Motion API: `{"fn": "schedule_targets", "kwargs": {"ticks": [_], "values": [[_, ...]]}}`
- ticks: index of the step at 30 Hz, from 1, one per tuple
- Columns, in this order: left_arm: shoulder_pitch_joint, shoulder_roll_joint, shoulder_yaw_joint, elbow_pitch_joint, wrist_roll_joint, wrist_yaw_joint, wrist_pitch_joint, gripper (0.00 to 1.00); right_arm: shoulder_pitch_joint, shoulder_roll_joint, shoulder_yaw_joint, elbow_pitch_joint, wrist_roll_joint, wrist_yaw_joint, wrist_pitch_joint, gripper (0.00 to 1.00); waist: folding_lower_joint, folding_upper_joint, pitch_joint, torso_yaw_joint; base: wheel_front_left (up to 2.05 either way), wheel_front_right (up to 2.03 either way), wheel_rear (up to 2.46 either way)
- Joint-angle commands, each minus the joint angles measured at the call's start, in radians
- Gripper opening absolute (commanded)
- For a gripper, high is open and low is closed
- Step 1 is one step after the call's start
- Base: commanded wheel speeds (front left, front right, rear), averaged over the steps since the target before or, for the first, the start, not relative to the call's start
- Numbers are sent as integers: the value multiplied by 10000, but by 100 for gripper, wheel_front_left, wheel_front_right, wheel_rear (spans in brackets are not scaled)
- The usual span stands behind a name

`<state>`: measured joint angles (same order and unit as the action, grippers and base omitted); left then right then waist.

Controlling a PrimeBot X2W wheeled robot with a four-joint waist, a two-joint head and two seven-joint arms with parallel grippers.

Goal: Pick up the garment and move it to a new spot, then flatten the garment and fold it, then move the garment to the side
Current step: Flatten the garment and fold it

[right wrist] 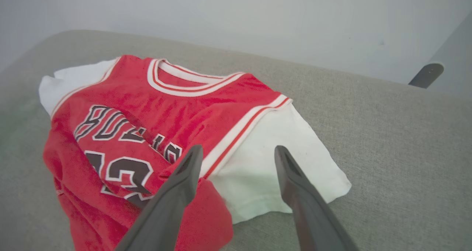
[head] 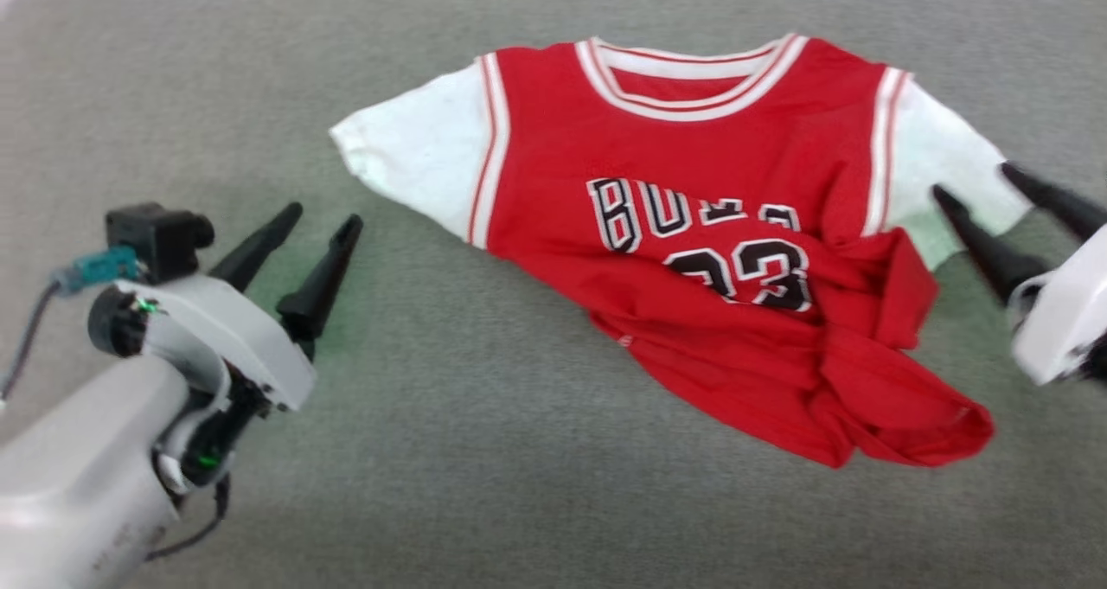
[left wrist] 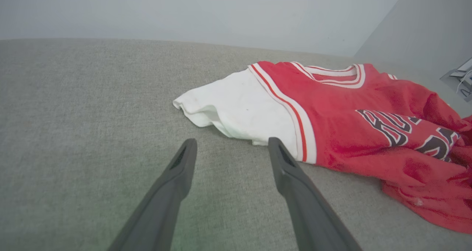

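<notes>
Next, my left gripper picks up the jersey by the white sleeve's upper edge, close to the hem (head: 348, 155) that ripples up off the surface.
The garment (head: 692, 252) is a red jersey with white sleeves, striped trim and black lettering, lying face up on the grey fabric surface (head: 484, 451). Its lower right part is bunched and folded over. My left gripper (head: 322, 215) stands open to the left of the jersey, apart from its white left sleeve (left wrist: 236, 111), fingers empty. In the left wrist view the left gripper (left wrist: 230, 146) points just short of that sleeve. My right gripper (head: 973, 182) is open over the white right sleeve (right wrist: 280, 170), holding nothing. From the right wrist, the right gripper (right wrist: 238, 153) straddles that sleeve's striped seam.
A pale wall (left wrist: 206, 11) rises behind the grey surface. A dark rounded object (right wrist: 427, 74) stands at the far right edge in the right wrist view. Bare grey fabric lies in front of and left of the jersey.
</notes>
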<state>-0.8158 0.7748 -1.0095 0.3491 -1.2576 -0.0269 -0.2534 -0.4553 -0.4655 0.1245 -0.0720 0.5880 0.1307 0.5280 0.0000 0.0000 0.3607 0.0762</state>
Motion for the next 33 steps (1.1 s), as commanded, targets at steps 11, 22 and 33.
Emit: {"fn": "schedule_targets", "kwargs": {"ticks": [11,22,33], "values": [[2546,-1642,3806,-2218,3901,963,-106,100,-2816,-2452,454,2649,436,2,2854,100,0,0,942,1417,0,0,0],[3516,-2684,5454,-2357,5706,186,-109,100,-4117,-2655,2131,4608,506,5,4192,100,0,0,1540,1854,0,0,0],[3013,-2457,5968,-2334,6090,-438,7,100,-4214,-2754,3061,4823,846,1,4039,0,0,0,1714,1599,0,0,0]]}}
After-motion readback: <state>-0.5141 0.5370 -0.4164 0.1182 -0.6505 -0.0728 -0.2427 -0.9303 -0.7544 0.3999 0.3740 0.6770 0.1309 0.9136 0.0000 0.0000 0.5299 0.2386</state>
